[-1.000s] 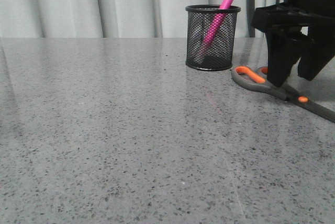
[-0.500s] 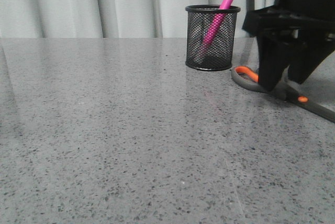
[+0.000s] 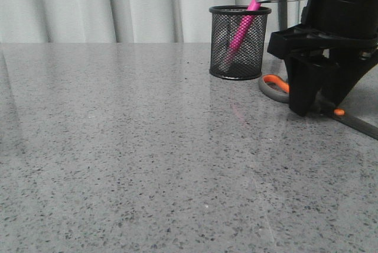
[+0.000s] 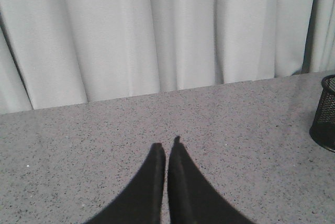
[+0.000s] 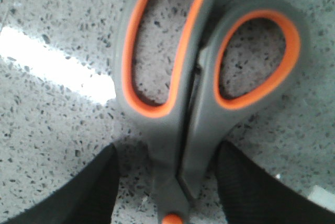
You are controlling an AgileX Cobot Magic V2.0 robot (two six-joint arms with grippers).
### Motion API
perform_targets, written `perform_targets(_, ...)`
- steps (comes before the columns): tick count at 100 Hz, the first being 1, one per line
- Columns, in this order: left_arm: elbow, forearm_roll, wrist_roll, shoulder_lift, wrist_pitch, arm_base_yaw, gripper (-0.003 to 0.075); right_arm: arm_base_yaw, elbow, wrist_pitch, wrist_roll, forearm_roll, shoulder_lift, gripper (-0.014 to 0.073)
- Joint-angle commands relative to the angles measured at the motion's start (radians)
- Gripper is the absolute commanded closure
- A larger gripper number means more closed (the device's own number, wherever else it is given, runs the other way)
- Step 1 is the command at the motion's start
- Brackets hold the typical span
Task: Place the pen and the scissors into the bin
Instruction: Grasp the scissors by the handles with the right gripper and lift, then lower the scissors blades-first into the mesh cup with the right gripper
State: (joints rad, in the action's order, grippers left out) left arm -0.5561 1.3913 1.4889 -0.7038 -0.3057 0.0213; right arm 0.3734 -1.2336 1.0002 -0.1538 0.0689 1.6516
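I should close my right gripper on the scissors now. My right gripper's fingers reach down to the table on both sides of the scissors' grey body.
The black mesh bin [image 3: 239, 43] stands at the back of the table, and the pink pen [image 3: 243, 25] leans inside it. To the right of the bin, the scissors [image 3: 275, 83] lie flat with their orange-lined handles toward it. My right gripper [image 3: 318, 104] is down at the table over them and hides their middle. In the right wrist view, the scissors [image 5: 180, 124] lie between the open fingers of my right gripper [image 5: 167, 153], just above the orange pivot dot, with a gap on each side. My left gripper [image 4: 167, 148] is shut and empty above bare table, with the bin [image 4: 324, 114] far off to its side.
A pale curtain [image 3: 118, 5] hangs along the table's far edge. The grey speckled tabletop [image 3: 147, 158] stretches left of and in front of the bin. The right arm's black body [image 3: 342, 5] rises close beside the bin.
My right gripper has moved left and down over the scissors, so its fingers now straddle them near the pivot. The pen and bin have not moved, but the scissors have shifted slightly left.
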Motion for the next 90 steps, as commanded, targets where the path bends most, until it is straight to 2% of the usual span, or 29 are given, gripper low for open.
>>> perform_targets(1, -0.029, 0.03, 0.0, 0.004, 0.006, -0.008, 0.0739, -0.004, -0.02, -0.01, 0.001, -0.01, -0.021, 0.028)
perform_targets(5, -0.029, 0.03, 0.0, 0.004, 0.006, -0.008, 0.0739, -0.004, -0.02, -0.007, 0.001, -0.01, -0.021, 0.0336)
perform_targets(22, -0.029, 0.03, 0.0, 0.004, 0.006, -0.008, 0.0739, -0.004, -0.02, -0.003, -0.018, -0.012, -0.023, 0.0669)
perform_targets(37, -0.029, 0.03, 0.0, 0.004, 0.006, -0.008, 0.0739, -0.004, -0.02, -0.035, -0.021, -0.014, -0.084, 0.0663)
perform_targets(48, -0.029, 0.03, 0.0, 0.004, 0.006, -0.008, 0.0739, -0.004, -0.02, -0.129, -0.021, -0.005, -0.191, 0.0663)
perform_targets(65, -0.029, 0.03, 0.0, 0.004, 0.006, -0.008, 0.0739, -0.006, 0.013, -0.452, -0.021, 0.031, -0.318, 0.0664)
perform_targets(77, -0.029, 0.03, 0.0, 0.004, 0.006, -0.008, 0.0739, -0.006, 0.025, -0.699, -0.021, 0.087, -0.317, 0.0664)
perform_targets(90, -0.029, 0.031, 0.0, 0.004, 0.006, -0.008, 0.0739, -0.006, 0.025, -0.886, -0.021, 0.092, -0.293, 0.0664)
